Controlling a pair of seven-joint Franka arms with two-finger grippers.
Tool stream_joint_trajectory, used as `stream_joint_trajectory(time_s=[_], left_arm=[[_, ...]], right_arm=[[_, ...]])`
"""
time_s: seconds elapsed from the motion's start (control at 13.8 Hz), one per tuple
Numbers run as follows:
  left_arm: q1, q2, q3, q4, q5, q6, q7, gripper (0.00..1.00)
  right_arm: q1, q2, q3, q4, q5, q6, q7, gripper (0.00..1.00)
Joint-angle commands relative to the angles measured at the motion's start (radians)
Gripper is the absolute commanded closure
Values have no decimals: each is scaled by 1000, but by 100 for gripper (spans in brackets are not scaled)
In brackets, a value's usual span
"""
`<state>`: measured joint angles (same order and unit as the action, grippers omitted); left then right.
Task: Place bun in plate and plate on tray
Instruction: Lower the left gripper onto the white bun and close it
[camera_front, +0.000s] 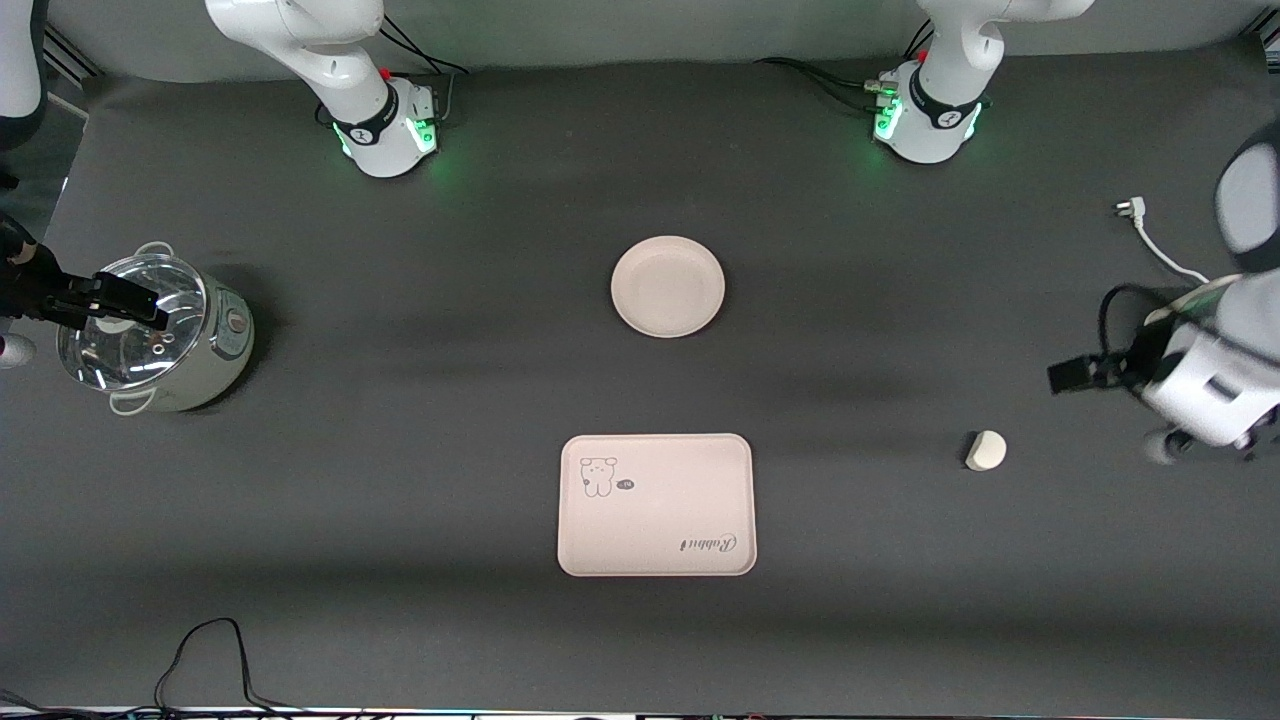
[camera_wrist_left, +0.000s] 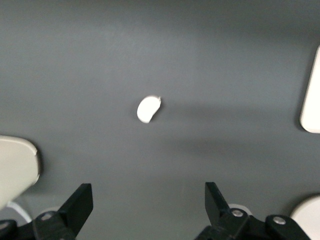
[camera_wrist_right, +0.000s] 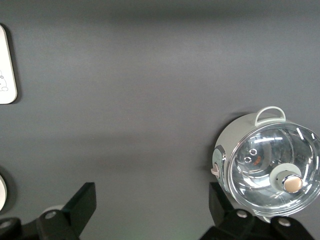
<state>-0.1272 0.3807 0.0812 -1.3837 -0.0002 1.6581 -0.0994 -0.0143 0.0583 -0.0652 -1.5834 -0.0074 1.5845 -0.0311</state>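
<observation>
My left gripper grips the sides of the bun (camera_front: 986, 450) next, to set it in the round cream plate (camera_front: 668, 286).
The bun (camera_front: 986, 450) is a small off-white lump lying on the dark table toward the left arm's end; it also shows in the left wrist view (camera_wrist_left: 149, 109). The round cream plate (camera_front: 668, 286) lies empty at the table's middle. The rabbit-printed tray (camera_front: 656, 505) lies empty, nearer to the front camera than the plate. My left gripper (camera_front: 1070, 374) (camera_wrist_left: 149, 205) is open and empty, over bare table beside the bun, apart from it. My right gripper (camera_front: 120, 300) (camera_wrist_right: 152, 210) is open and empty, over the cooker.
A small electric cooker with a glass lid (camera_front: 150, 335) (camera_wrist_right: 267, 160) stands at the right arm's end. A white plug and cable (camera_front: 1150, 235) lie at the left arm's end. A tray corner shows in the right wrist view (camera_wrist_right: 6, 65).
</observation>
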Motion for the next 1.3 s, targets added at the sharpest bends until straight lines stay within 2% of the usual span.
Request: stream_joint_trajectory(time_s=[0.0,0.22,0.36,0.65,1.01,1.09,1.16,1.23], left_arm=[[-5,53,0,-113,11,203,50,0],[3,108,2,-248,17,432,121,0],[5,156,3,-302,17,521,132,0],[6,190,6,-438,34,736,153,0],[40,204,5,-482,29,775,191,2],[41,208,3,-482,23,773,193,7],[46,210,3,-482,23,772,193,20],[50,210,2,-482,23,770,195,48]], right_arm=[[-3,-12,1,-13,-3,-3,5,0],[-3,-14,1,-17,-3,-3,5,0],[-3,-14,1,-17,-3,-3,5,0],[-3,-15,1,-17,-3,-5,5,0],[-3,-6,1,-17,-3,2,4,0],[-3,-8,1,-17,-3,2,4,0],[-3,-8,1,-17,-3,0,4,0],[-3,-8,1,-17,-2,2,4,0]])
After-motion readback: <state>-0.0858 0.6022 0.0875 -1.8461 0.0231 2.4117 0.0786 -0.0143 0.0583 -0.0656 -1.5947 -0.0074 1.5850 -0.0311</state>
